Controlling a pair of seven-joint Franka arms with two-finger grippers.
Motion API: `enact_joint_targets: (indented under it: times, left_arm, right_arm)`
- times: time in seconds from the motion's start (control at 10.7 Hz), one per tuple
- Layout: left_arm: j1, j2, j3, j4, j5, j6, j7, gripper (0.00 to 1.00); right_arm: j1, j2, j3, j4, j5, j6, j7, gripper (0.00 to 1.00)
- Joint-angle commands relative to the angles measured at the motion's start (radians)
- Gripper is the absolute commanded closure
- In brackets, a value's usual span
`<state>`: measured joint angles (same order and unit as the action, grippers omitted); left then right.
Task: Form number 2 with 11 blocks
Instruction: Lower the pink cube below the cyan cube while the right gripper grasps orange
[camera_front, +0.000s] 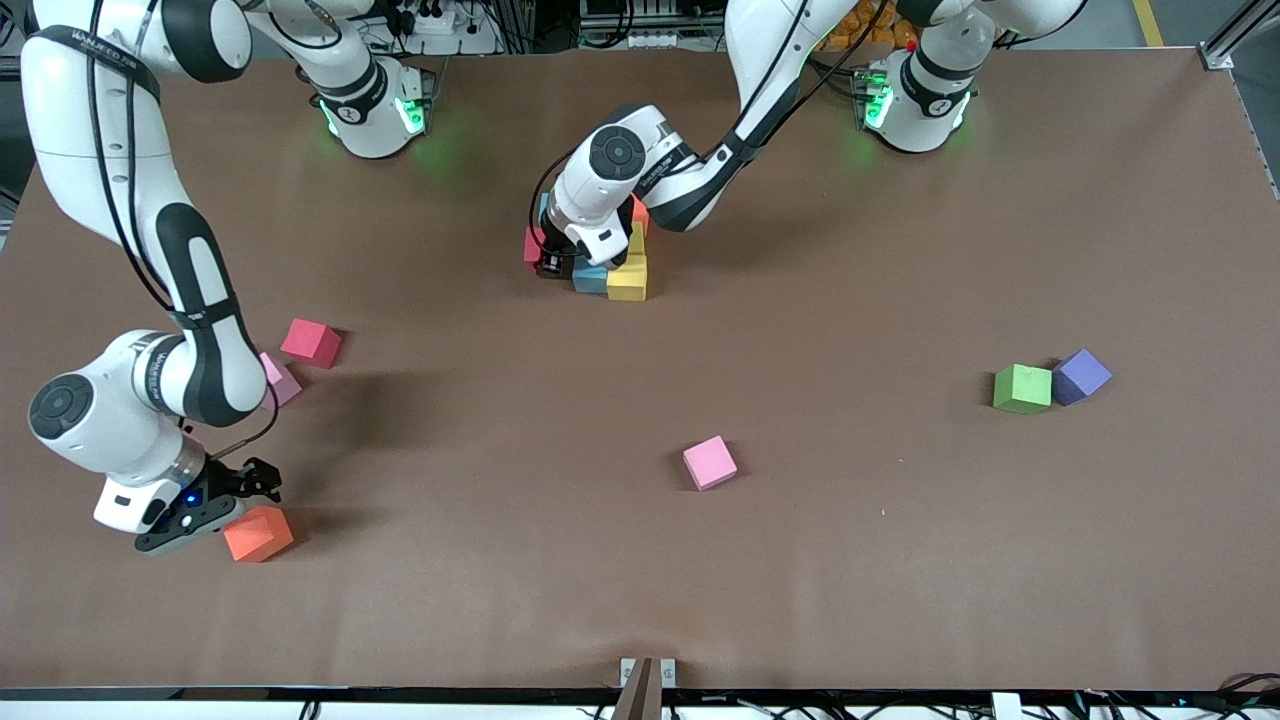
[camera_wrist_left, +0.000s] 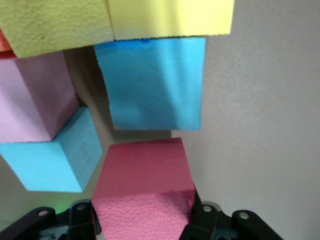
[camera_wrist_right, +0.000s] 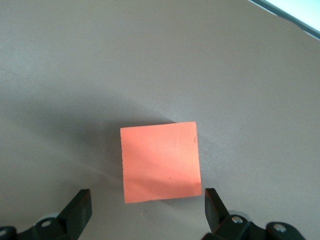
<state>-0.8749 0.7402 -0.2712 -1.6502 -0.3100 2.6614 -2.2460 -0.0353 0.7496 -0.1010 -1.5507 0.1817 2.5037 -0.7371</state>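
Observation:
My right gripper's fingers are still short of the orange block (camera_wrist_right: 161, 162), so it is too early to close. My right gripper should move about 4 cm across toward the block and about 3 cm down first, then close on it.
My left gripper (camera_front: 548, 262) is shut on a red block (camera_front: 533, 245), which fills the space between its fingers in the left wrist view (camera_wrist_left: 142, 200). It holds the block at the edge of the partly built number 2, toward the right arm's end. That cluster shows a yellow block (camera_front: 627, 280), a blue block (camera_front: 590, 277) and an orange block (camera_front: 640, 212); the arm hides the rest. The left wrist view shows blue (camera_wrist_left: 155, 82), yellow (camera_wrist_left: 170, 17) and pink (camera_wrist_left: 35, 100) blocks. My right gripper (camera_front: 255, 482) is open just over an orange block (camera_wrist_right: 160, 161), which lies beside its fingertips (camera_wrist_right: 212, 205).
Loose on the table are a red block (camera_front: 311, 342) and a pink block (camera_front: 282, 380) beside the right arm, a pink block (camera_front: 709, 462) near the middle, and a green block (camera_front: 1022, 388) touching a purple cube (camera_front: 1081, 376) toward the left arm's end.

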Motion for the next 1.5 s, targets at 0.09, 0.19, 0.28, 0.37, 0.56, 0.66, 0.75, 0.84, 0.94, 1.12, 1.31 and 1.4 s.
enact_joint_targets:
  times: [0.09,0.19,0.28,0.37,0.56,0.66,0.75,0.84,0.94,1.12,1.31,1.4]
  left_arm:
    - [-0.019,0.024,0.021,0.012,0.023,0.029,-0.023,1.00]
    - [-0.018,0.024,0.021,0.010,0.023,0.029,-0.023,1.00]
    - [-0.018,0.025,0.023,0.010,0.023,0.031,-0.023,1.00]
    - [-0.018,0.028,0.027,0.010,0.023,0.031,-0.023,1.00]
    - [-0.018,0.028,0.027,0.009,0.023,0.031,-0.023,1.00]
    - [-0.018,0.028,0.027,0.009,0.023,0.031,-0.023,1.00]
    - [-0.018,0.030,0.027,0.009,0.023,0.031,-0.023,1.00]
    - [-0.018,0.033,0.029,0.009,0.025,0.032,-0.021,1.00]
    - [-0.018,0.038,0.029,0.009,0.025,0.032,-0.021,1.00]
    - [-0.018,0.038,0.029,0.007,0.025,0.032,-0.021,1.00]
    - [-0.018,0.038,0.030,0.006,0.025,0.038,-0.023,1.00]
    - [-0.018,0.039,0.030,0.006,0.025,0.038,-0.023,1.00]
  right_arm:
    - [-0.009,0.033,0.009,0.052,0.016,-0.017,0.010,0.00]
    - [-0.005,0.036,0.010,0.055,0.016,-0.016,0.016,0.00]
    - [-0.003,0.048,0.012,0.078,0.016,-0.016,0.015,0.00]
    - [-0.003,0.060,0.010,0.102,0.016,-0.014,0.013,0.00]
    - [0.000,0.094,0.012,0.142,0.015,0.004,0.004,0.00]
    - [-0.003,0.111,0.012,0.150,0.016,0.017,0.002,0.00]
    - [-0.003,0.122,0.012,0.153,0.016,0.035,0.004,0.00]
    - [-0.003,0.134,0.015,0.162,0.016,0.043,0.005,0.00]
    - [-0.011,0.143,0.029,0.173,0.016,0.043,0.007,0.00]
    - [-0.018,0.151,0.041,0.176,0.016,0.046,0.008,0.00]
    - [-0.021,0.154,0.041,0.176,0.038,0.044,0.002,0.02]
    - [-0.020,0.154,0.041,0.176,0.038,0.044,0.002,0.14]
